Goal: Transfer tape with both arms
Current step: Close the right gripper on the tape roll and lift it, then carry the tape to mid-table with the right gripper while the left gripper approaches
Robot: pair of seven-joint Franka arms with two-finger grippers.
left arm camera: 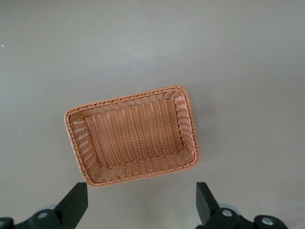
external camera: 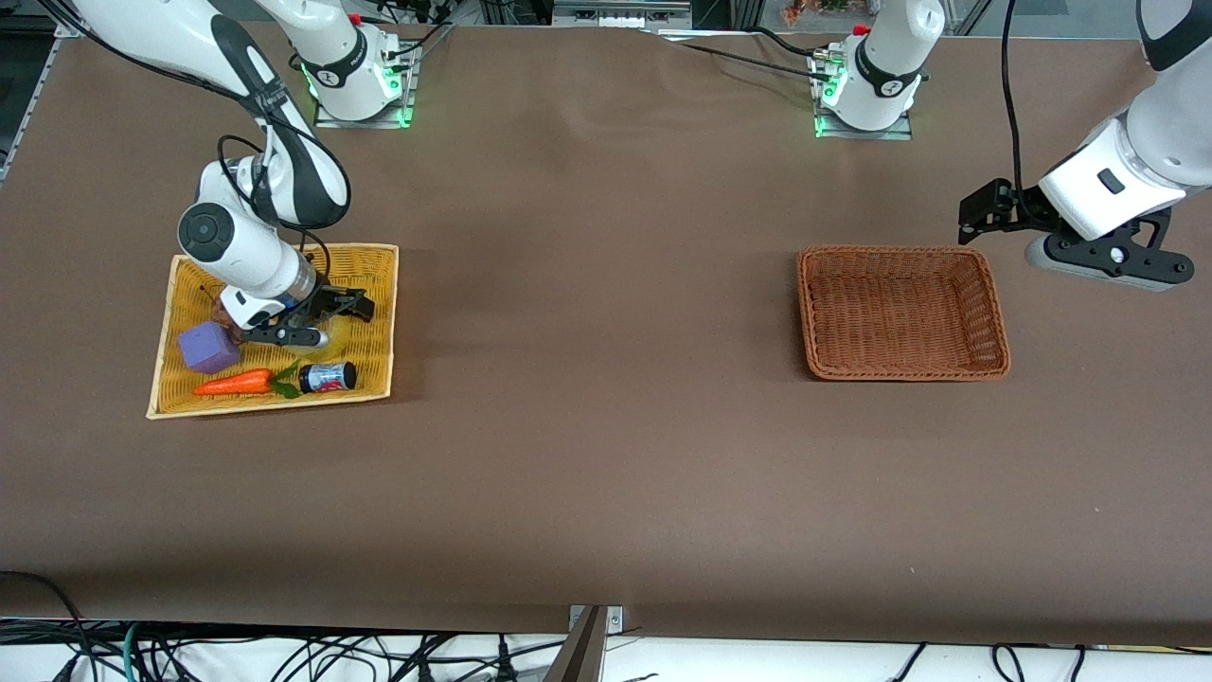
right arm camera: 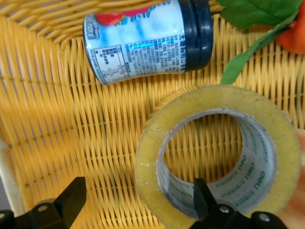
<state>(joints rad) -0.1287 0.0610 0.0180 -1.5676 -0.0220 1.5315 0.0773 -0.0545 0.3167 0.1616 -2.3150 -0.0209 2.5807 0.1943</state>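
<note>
My right gripper has its fingers around the tape's side (right arm camera: 148, 174), one in its hole (right arm camera: 205, 148), so it would hold the tape by closing now and needs to close on it.
The tape (right arm camera: 151, 167), a yellowish ring with a grey-white core, lies flat in the yellow wicker tray (right arm camera: 57, 119). My right gripper (right arm camera: 138, 199) is low over it and open. One finger (right arm camera: 204, 196) is inside the ring's hole and the other finger (right arm camera: 71, 199) is outside the ring, well clear of its wall. In the front view the right gripper (external camera: 284, 338) is down in the tray (external camera: 379, 254) and hides the tape. My left gripper (external camera: 1110, 270) is open and empty in the air, waiting over the table beside the brown basket (external camera: 900, 254), toward the left arm's end.
The tray also holds a dark-capped bottle (external camera: 329, 377) lying beside the tape (right arm camera: 143, 43), a toy carrot (external camera: 232, 383) with green leaves (right arm camera: 252, 14) and a purple block (external camera: 208, 347). The brown basket (left arm camera: 128, 98) is empty, and the left gripper (left arm camera: 140, 201) hangs beside its rim.
</note>
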